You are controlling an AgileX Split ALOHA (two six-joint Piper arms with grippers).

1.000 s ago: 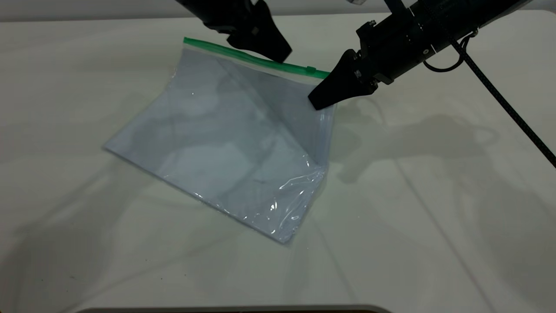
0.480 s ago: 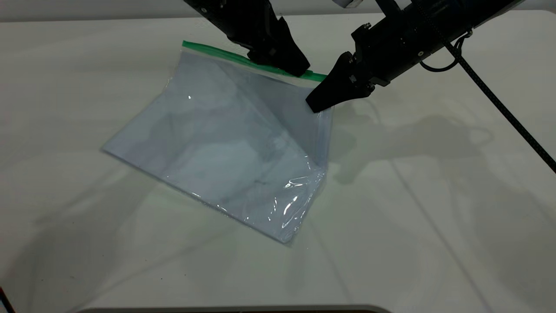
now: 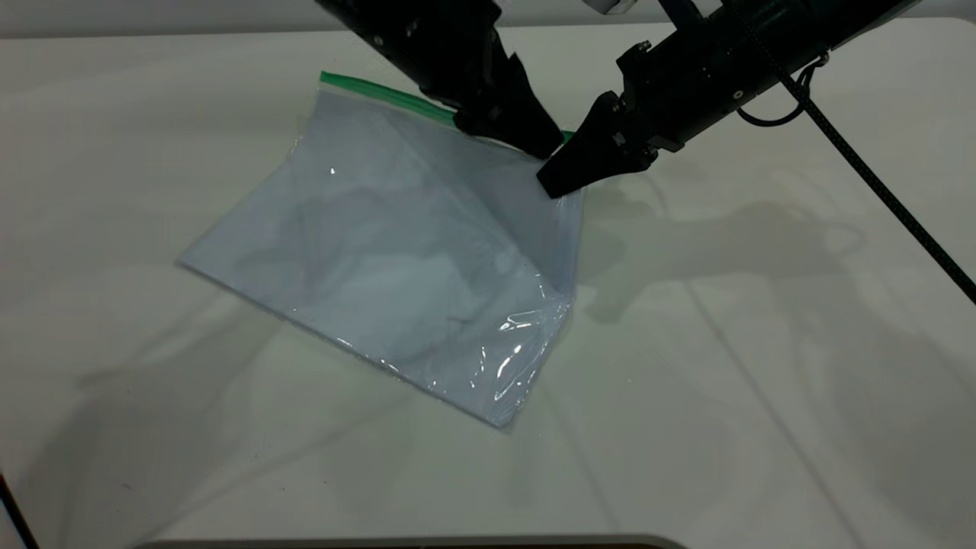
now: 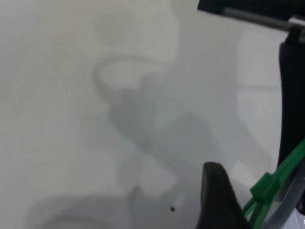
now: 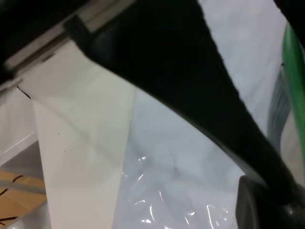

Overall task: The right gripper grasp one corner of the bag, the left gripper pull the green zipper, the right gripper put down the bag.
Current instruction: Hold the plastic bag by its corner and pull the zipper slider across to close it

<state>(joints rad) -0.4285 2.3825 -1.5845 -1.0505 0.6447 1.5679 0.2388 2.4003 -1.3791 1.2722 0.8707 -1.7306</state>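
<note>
My left gripper is ready to close on the green slider tab point(image 4: 263, 185), because the gripper's fingers reach down on both sides of the tab.
The bag point(image 3: 381, 244), a clear, empty pouch, lies slanted on the table with its far right corner point(image 3: 568, 152) lifted. The green zipper point(image 3: 381, 90) runs along its far edge. My right gripper point(image 3: 552, 183), on the arm with the looped cable, is shut on the bag's edge just below that corner. My left gripper point(image 3: 543, 145) is down on the strip's right end, close to the right jaws. In the left wrist view the green slider tab point(image 4: 263, 185) sits between the left gripper's parted jaws, and one finger point(image 4: 214, 200) is beside it.
The white table point(image 3: 762, 343) spreads around the bag. The right arm's black cable point(image 3: 884, 183) trails across the far right. The table's front edge point(image 3: 412, 540) is at the bottom. The right wrist view shows the bag's crinkled plastic point(image 5: 181, 181) and a stretch of green strip point(image 5: 293, 62).
My left gripper has moved right and down along the green strip to its right end, now covering the slider tab. The right gripper dipped slightly with the corner, then held still.
</note>
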